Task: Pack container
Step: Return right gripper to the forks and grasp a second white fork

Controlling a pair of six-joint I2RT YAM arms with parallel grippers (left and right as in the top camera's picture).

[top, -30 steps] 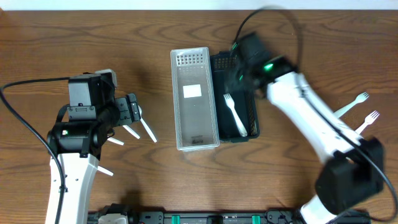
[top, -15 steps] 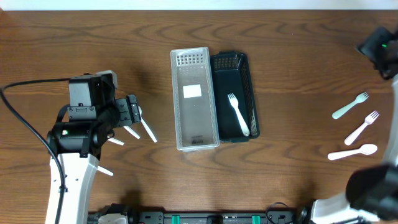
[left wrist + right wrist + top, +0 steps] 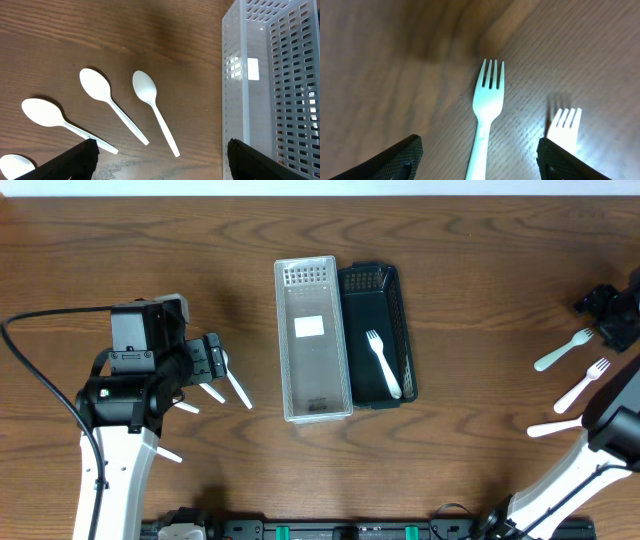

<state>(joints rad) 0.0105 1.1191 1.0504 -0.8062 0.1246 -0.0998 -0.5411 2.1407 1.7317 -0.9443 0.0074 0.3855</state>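
Observation:
Closing now would miss the pale fork, small and far below my fingers, so my right gripper needs to lower first, then close on it.
A clear plastic basket (image 3: 312,340) and a black basket (image 3: 377,333) stand side by side mid-table. One white fork (image 3: 380,363) lies in the black basket. Several white spoons (image 3: 226,385) lie on the table by my left gripper (image 3: 212,362), which is open and empty; they show in the left wrist view (image 3: 152,110) beside the clear basket (image 3: 272,85). My right gripper (image 3: 605,315) is open and empty at the far right, above a pale fork (image 3: 562,350), which lies between its fingers in the right wrist view (image 3: 486,112). A second fork (image 3: 565,127) lies beside it.
A second white fork (image 3: 583,384) and a white spoon (image 3: 565,425) lie on the table at the right, below the pale fork. The right arm's base stands at the lower right edge (image 3: 610,440).
My right arm has swung from over the black basket to the far right edge, and now hovers over the forks. A fork lies in the black basket throughout. The left arm has not moved.

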